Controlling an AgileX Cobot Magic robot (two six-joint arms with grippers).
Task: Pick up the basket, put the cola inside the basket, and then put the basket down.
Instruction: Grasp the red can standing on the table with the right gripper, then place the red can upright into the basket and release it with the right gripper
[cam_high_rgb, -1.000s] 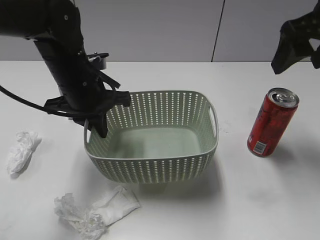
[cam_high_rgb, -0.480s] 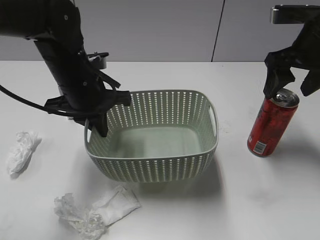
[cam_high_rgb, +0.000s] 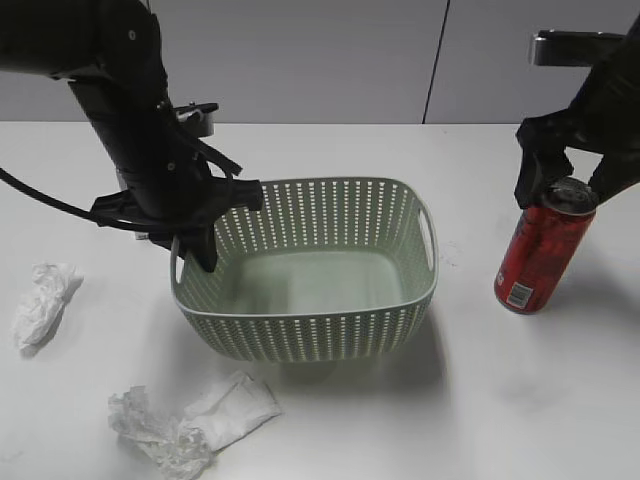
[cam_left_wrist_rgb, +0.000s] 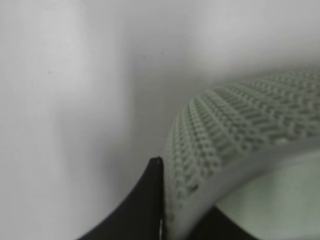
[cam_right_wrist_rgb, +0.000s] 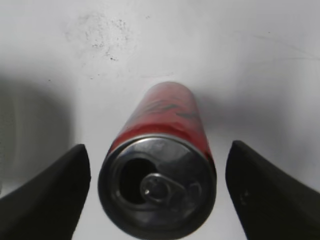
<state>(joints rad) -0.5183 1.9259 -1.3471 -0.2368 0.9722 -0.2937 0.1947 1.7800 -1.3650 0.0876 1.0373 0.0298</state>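
Note:
My right gripper should put the cola inside the pale green basket, so it needs to grab the red can (cam_high_rgb: 540, 250) by its silver top (cam_high_rgb: 571, 196) next.
The pale green basket (cam_high_rgb: 300, 335) sits mid-table, empty inside. My left gripper (cam_high_rgb: 197, 238) is shut on the basket's left rim, one finger outside and one inside. In the left wrist view, the woven wall (cam_left_wrist_rgb: 225, 130) is pinched between the dark fingers (cam_left_wrist_rgb: 165, 210). The red cola can (cam_high_rgb: 540, 250) stands upright to the right of the basket, its tab opened. My right gripper (cam_high_rgb: 566, 172) is open and straddles the can's silver top. In the right wrist view, the fingers (cam_right_wrist_rgb: 157, 145) flank the can (cam_right_wrist_rgb: 165, 115) with gaps on both sides.
A crumpled white tissue (cam_high_rgb: 42, 302) lies at the left. More crumpled tissue (cam_high_rgb: 190, 418) lies in front of the basket. The white table (cam_high_rgb: 520, 400) runs back to a grey wall.
My right gripper has come down and leftward from the upper right until it is round the can's top. The basket has shifted very slightly in my left gripper's hold.

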